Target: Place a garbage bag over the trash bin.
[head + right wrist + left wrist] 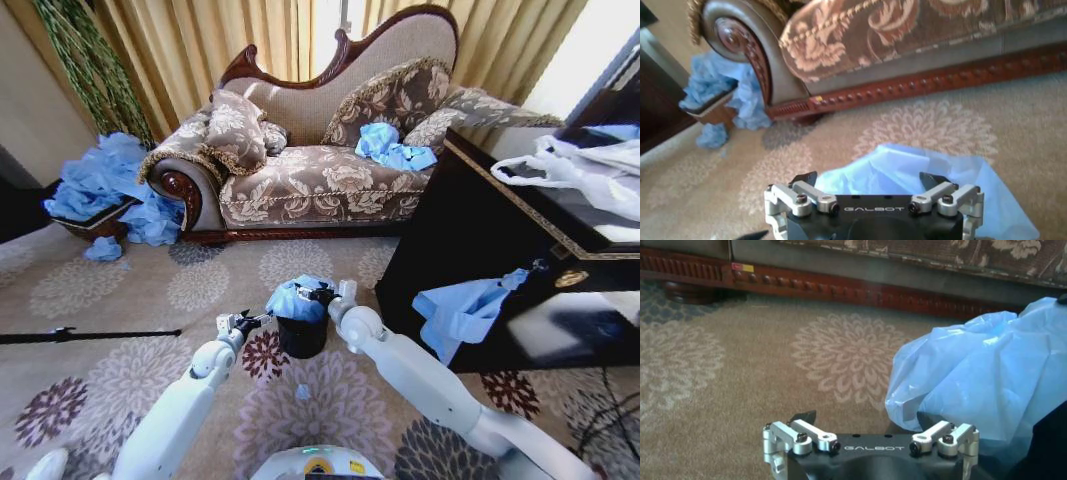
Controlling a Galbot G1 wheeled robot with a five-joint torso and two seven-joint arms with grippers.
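My left gripper pinches the bag by its loose hanging edge [271, 307] [901, 414] next, since the rest of the bag is bunched over the top of the bin.
The trash bin [302, 336] is a small black cylinder standing on the patterned carpet in front of the sofa. The light-blue garbage bag [293, 298] lies bunched over its top and hides the rim. My left gripper [245, 322] hovers low just left of the bin, open, beside the garbage bag [973, 385]; a dark edge of the bin [1048, 450] shows under the plastic. My right gripper [325, 293] is at the bag's upper right side. In the right wrist view that gripper [868, 180] is open, its jaws wide apart over the garbage bag [907, 167].
The floral sofa [320, 180] stands behind the bin, with blue bags [392, 148] on its seat. A black cabinet [480, 240] fills the right side, with white bags [585, 170] on top and a blue bag [460, 312] hanging. More blue bags [105, 185] pile at the left. A black rod [85, 334] lies on the carpet.
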